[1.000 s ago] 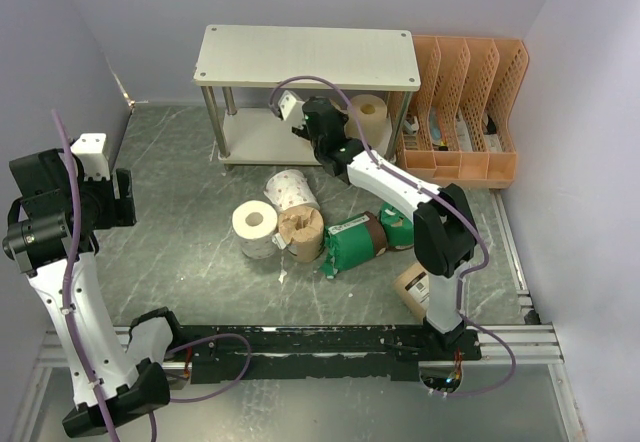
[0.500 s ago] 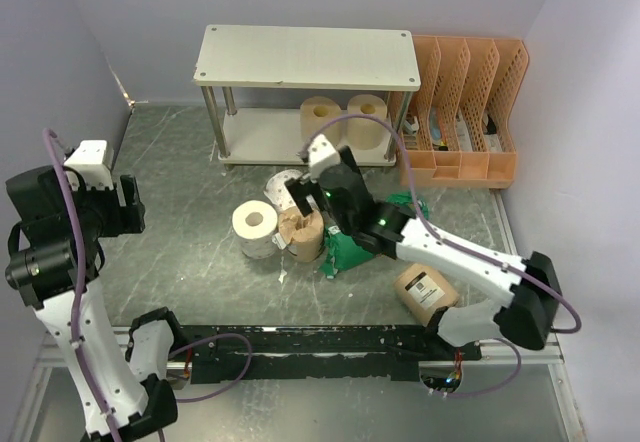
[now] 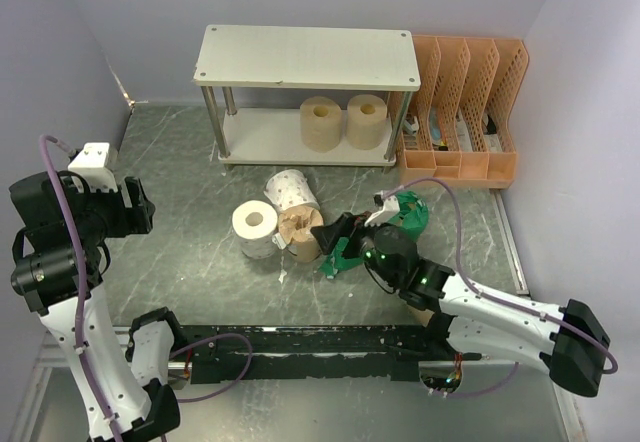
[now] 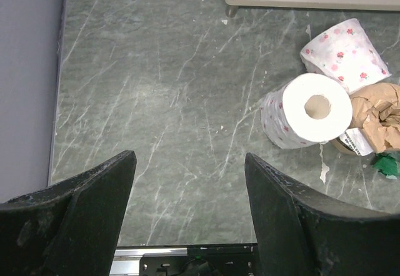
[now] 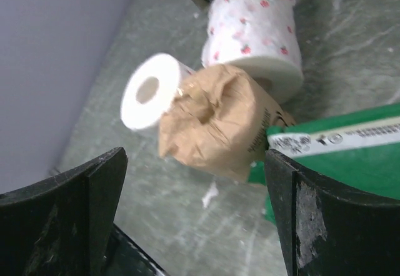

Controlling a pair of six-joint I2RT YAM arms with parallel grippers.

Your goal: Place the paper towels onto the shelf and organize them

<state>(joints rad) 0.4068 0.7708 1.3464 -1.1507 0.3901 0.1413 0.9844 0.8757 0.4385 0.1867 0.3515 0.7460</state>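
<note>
My right gripper grips the brown roll by its crumpled wrapper (image 3: 297, 224) next, so its flat base stays free to stand on the shelf (image 3: 308, 54).
The shelf (image 3: 308, 54) stands at the back, with two tan rolls (image 3: 321, 122) (image 3: 367, 120) upright on its lower board. On the floor lie two white floral rolls (image 3: 292, 190) (image 3: 255, 228), a brown paper-wrapped roll (image 3: 300, 232) and two green-wrapped rolls (image 3: 350, 250) (image 3: 410, 212). My right gripper (image 3: 335, 230) is open and empty, low beside the brown roll (image 5: 215, 123), with the green pack (image 5: 350, 157) to its right. My left gripper (image 3: 130, 212) is open and empty over bare floor at the left; its view shows a white roll (image 4: 315, 107). A labelled brown roll shows in my left wrist view.
An orange perforated file rack (image 3: 465, 112) stands right of the shelf. Grey walls close in on the left, back and right. A black rail (image 3: 300, 347) runs along the near edge. Scraps of white paper (image 3: 283, 275) lie by the pile.
My right arm has pulled back from the shelf's lower tier, leaving a second tan roll there, and has dropped to the floor pile by the brown roll. My left arm has shifted slightly.
</note>
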